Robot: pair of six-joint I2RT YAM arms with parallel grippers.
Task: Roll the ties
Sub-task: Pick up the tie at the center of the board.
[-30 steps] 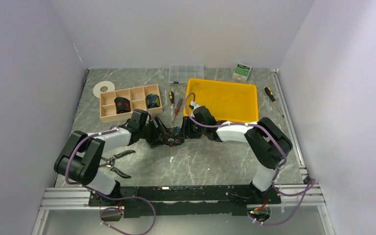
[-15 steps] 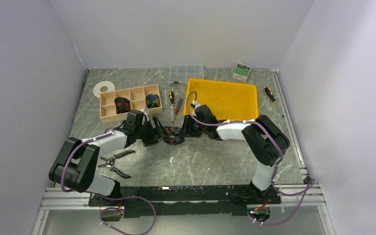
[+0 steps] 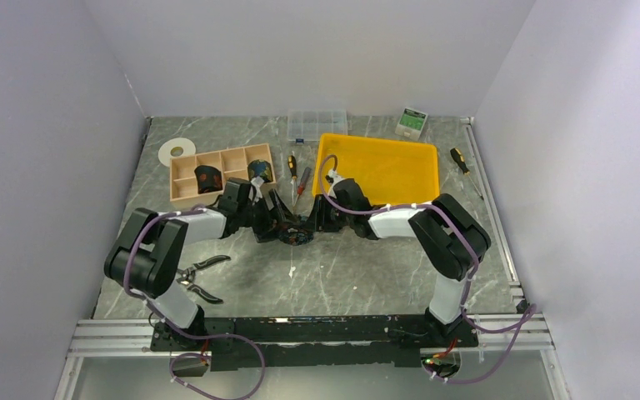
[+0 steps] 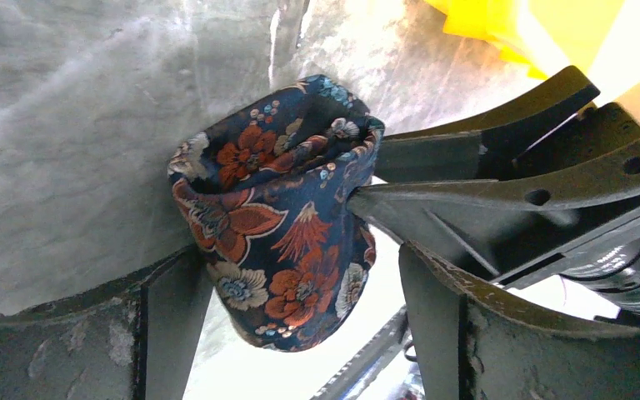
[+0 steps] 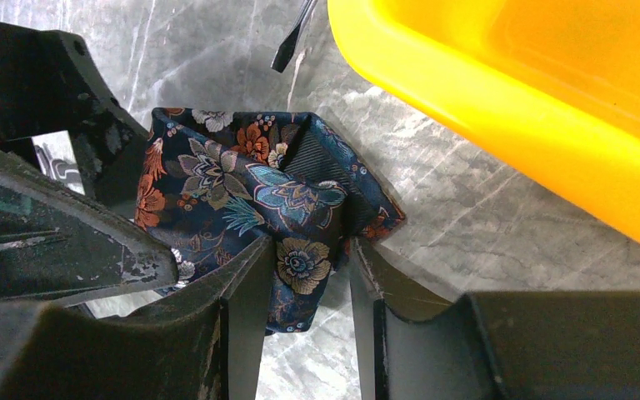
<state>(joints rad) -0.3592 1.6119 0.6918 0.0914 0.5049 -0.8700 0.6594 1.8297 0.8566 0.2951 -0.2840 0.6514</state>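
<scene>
My left gripper grabs the rolled tie point(image 3: 294, 236) by the coil's outer sides next, to keep it rolled and set it into the wooden box.
A rolled tie point(image 3: 294, 236), dark navy with orange and teal flowers, stands as a coil on the marble table between both grippers. In the left wrist view the tie coil point(image 4: 277, 218) sits between the spread fingers of my left gripper point(image 4: 296, 279); it touches one finger point(image 4: 169, 321) and stands apart from the other. My right gripper point(image 5: 304, 279) is shut on a fold of the tie point(image 5: 242, 196). From above, my left gripper point(image 3: 273, 218) and my right gripper point(image 3: 311, 222) meet at the coil. Two more rolled ties point(image 3: 208, 177) point(image 3: 258, 172) sit in a wooden box point(image 3: 187, 197).
A yellow tray point(image 3: 383, 171) lies just behind the right gripper. Two screwdrivers point(image 3: 297, 177) lie between box and tray. Black-handled pliers point(image 3: 196, 275) lie at the front left. A tape roll point(image 3: 177, 150), a clear case point(image 3: 317, 123) and a small box point(image 3: 412, 122) stand at the back.
My left arm has shifted: its elbow moved towards the back and its gripper turned around the coil. The right gripper has kept its hold on the tie, almost still.
</scene>
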